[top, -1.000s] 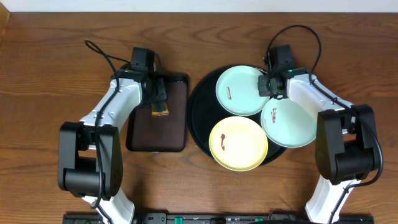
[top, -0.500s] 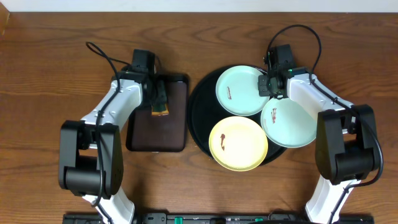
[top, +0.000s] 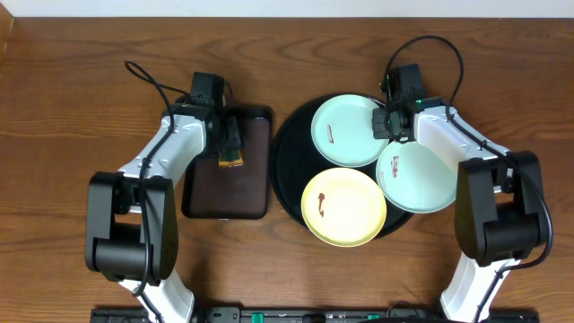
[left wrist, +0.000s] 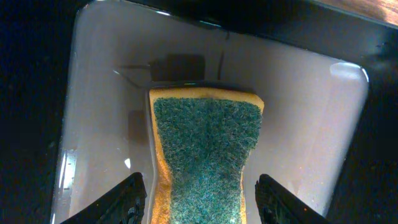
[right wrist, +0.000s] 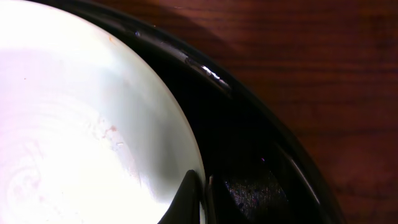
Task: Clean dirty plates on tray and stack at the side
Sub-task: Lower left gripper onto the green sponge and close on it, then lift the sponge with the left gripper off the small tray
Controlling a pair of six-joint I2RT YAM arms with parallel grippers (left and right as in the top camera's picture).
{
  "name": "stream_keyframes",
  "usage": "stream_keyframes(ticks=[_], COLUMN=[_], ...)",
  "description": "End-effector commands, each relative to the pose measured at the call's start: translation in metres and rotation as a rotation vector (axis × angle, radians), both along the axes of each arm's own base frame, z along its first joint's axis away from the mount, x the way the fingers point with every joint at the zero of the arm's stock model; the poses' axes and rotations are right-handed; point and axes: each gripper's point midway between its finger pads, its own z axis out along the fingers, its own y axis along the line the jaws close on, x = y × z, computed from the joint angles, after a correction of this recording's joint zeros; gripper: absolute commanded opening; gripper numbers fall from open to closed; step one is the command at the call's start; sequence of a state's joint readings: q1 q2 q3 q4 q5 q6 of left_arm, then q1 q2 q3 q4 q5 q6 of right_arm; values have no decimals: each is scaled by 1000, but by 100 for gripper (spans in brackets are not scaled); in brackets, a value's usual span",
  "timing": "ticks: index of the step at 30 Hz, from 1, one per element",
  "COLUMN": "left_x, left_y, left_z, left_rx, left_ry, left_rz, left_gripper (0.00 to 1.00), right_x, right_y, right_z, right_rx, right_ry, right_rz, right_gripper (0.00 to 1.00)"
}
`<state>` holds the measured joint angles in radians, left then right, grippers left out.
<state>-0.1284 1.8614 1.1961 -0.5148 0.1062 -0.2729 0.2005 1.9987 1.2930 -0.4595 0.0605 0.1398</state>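
Observation:
The yellow sponge should be grabbed across its long sides by my left gripper, so the sponge's end and bottom stay free to clean the back mint plate.
The round black tray (top: 291, 152) holds three plates. A mint plate (top: 345, 130) with a dark smear lies at the back, a yellow plate (top: 343, 207) with a smear at the front, and a second mint plate (top: 417, 177) at the right over the rim. My right gripper (top: 391, 126) is shut on the right edge of the back mint plate (right wrist: 81, 124); one finger lies on top and one under the rim (right wrist: 202, 199). My left gripper (left wrist: 199, 199) is open around a yellow sponge with a green scrub face (left wrist: 205, 155), also seen from overhead (top: 230, 149).
The sponge lies in a rectangular dark brown tray (top: 229, 193) left of the black tray. The wooden table (top: 72, 99) surrounds both trays. The black tray's rim (right wrist: 205, 68) and wood show in the right wrist view.

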Motion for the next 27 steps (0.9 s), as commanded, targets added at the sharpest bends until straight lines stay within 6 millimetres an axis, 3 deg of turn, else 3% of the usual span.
stream_keyframes(ticks=[1, 6, 15, 17, 20, 23, 27], left_x=[-7, -9, -7, -6, -5, 1, 5], left_y=[-2, -1, -7, -8, -8, -4, -1], left_z=[-13, -25, -26, -26, -24, -6, 39], left_rx=[-2, 1, -9, -10, -10, 6, 32], left_ry=[35, 65, 58, 53, 44, -7, -110], left_rz=[-4, -4, -17, -19, -19, -9, -3], left_gripper=[59, 58, 53, 44, 12, 7, 7], right_x=[3, 3, 3, 3, 3, 3, 2], right_y=[-5, -4, -5, -5, -4, -5, -5], right_z=[0, 1, 1, 1, 0, 0, 0], right_rx=[-19, -18, -18, -19, -18, -19, -19], right_ry=[-3, -4, -4, -4, -3, 0, 2], right_rz=[-6, -5, -6, -6, -5, -5, -6], right_gripper=[1, 1, 1, 1, 1, 1, 1])
